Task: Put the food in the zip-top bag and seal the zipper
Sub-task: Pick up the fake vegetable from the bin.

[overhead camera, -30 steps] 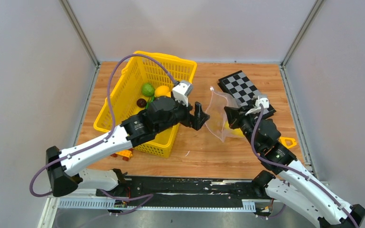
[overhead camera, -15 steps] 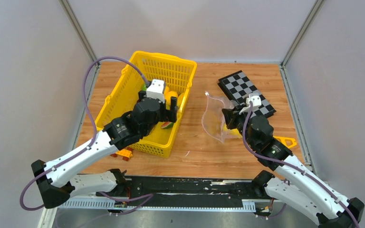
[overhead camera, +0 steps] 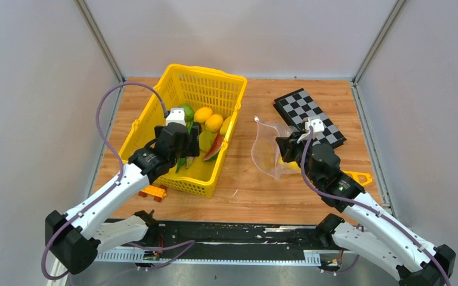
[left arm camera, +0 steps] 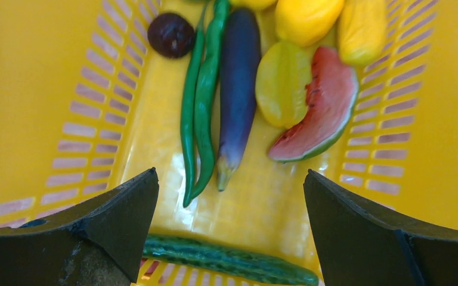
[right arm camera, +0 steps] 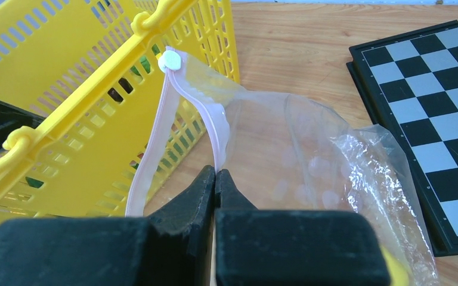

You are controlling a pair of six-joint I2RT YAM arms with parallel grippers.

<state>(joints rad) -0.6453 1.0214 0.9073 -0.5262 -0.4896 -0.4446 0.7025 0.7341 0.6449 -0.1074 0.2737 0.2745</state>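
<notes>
The left gripper grabs the purple eggplant [left arm camera: 237, 89] by its narrow stem end next, which leaves the thick end free to enter the zip-top bag first.
My left gripper [overhead camera: 186, 143] hangs open and empty inside the yellow basket; in its wrist view [left arm camera: 231, 174] the jaws stand wide apart. Below it lie the food: a purple eggplant [left arm camera: 237, 89], long green pods [left arm camera: 200, 101], a watermelon slice [left arm camera: 316, 113], a yellow-green fruit [left arm camera: 283, 83], yellow lemons [left arm camera: 307, 18], a dark ball [left arm camera: 171, 34] and a cucumber [left arm camera: 226, 261]. My right gripper [right arm camera: 216, 171] is shut on the pink zipper [right arm camera: 206, 116] of the clear zip-top bag [right arm camera: 310, 161]. It holds the bag [overhead camera: 266, 154] up, mouth open toward the basket.
The yellow lattice basket [overhead camera: 206, 70] stands left of centre. A chequerboard [overhead camera: 310, 113] lies at the back right. An orange toy car [overhead camera: 153, 192] sits by the basket's near corner. A yellow piece [overhead camera: 361, 177] lies at the right, beside my right arm.
My left gripper has swung left from beside the bag to over the basket and lowered into it, still open. My right gripper has shifted the bag slightly left.
</notes>
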